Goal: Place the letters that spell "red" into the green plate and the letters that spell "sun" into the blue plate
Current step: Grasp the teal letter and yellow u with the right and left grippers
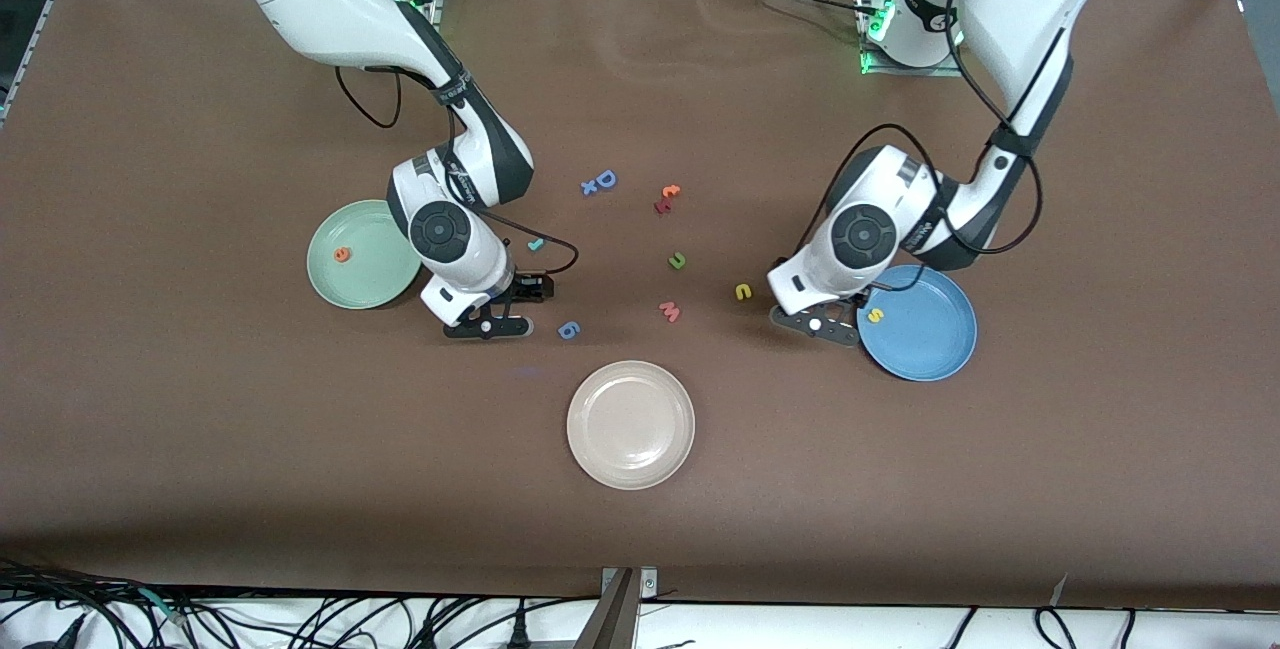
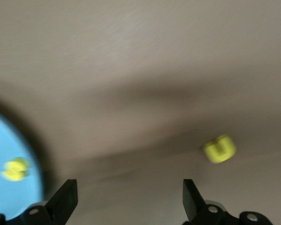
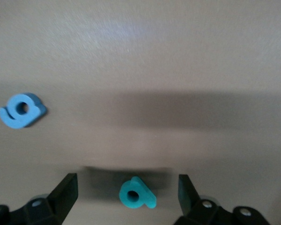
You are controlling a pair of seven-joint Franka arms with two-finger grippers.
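Observation:
I will next grab the yellow "u" by its two upright arms with my left gripper. Then I can add it to the blue plate as the second letter of "sun".
The green plate holds the orange "e". The blue plate holds the yellow "s", and both show in the left wrist view: the blue plate and the yellow "s". The yellow "u" and green "n" lie on the table. My right gripper is open, low over the teal "d", which lies between its fingers. The front view hides the "d". My left gripper is open and empty beside the blue plate's rim.
A beige plate sits nearest the front camera. A blue "6"-like piece lies beside the right gripper. A pink "w", a blue "D" and a red and orange pair lie mid-table.

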